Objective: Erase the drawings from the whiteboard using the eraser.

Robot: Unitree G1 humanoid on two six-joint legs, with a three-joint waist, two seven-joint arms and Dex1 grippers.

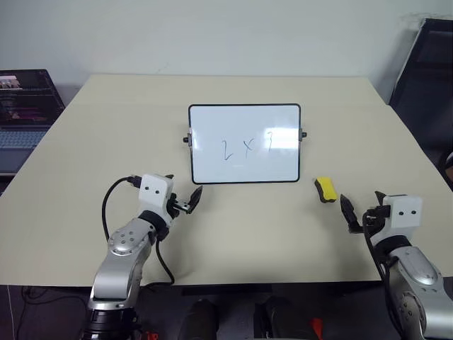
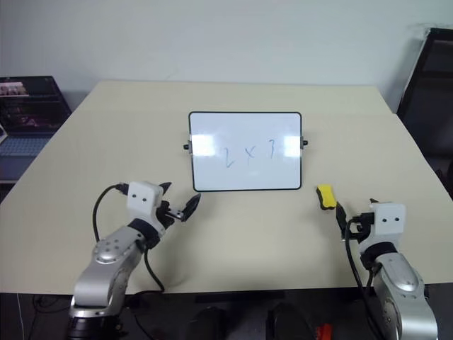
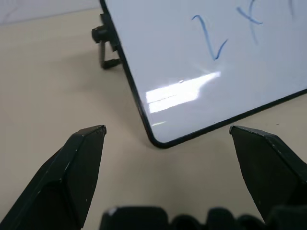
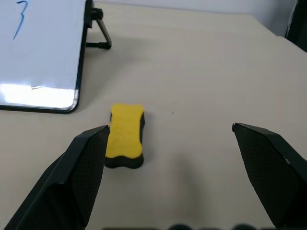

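Observation:
My right gripper grabs the eraser across its narrower middle [image 1: 325, 189] [image 4: 125, 132] next, where its long sides face each other. The eraser widens into rounded lobes at its ends.
The whiteboard [image 1: 212, 164] stands propped and tilted back at the middle of the table, with the drawings [image 1: 248, 147], thin strokes like "2 x 3", across its centre. To the right of its lower right corner lies the yellow eraser [image 1: 325, 189] with a dark underside, flat on the table. My right gripper [image 1: 362, 202] is open just short of the eraser [image 4: 125, 134] and a little to its right, touching nothing. My left gripper [image 1: 182, 188] is open and empty, pointing at the board's lower left corner [image 3: 158, 141].
The beige table [image 1: 233, 241] has bare surface around the board and in front of both grippers. A dark rack with a laptop [image 1: 21, 134] stands off the left edge. A black cabinet [image 1: 425, 71] stands off the far right.

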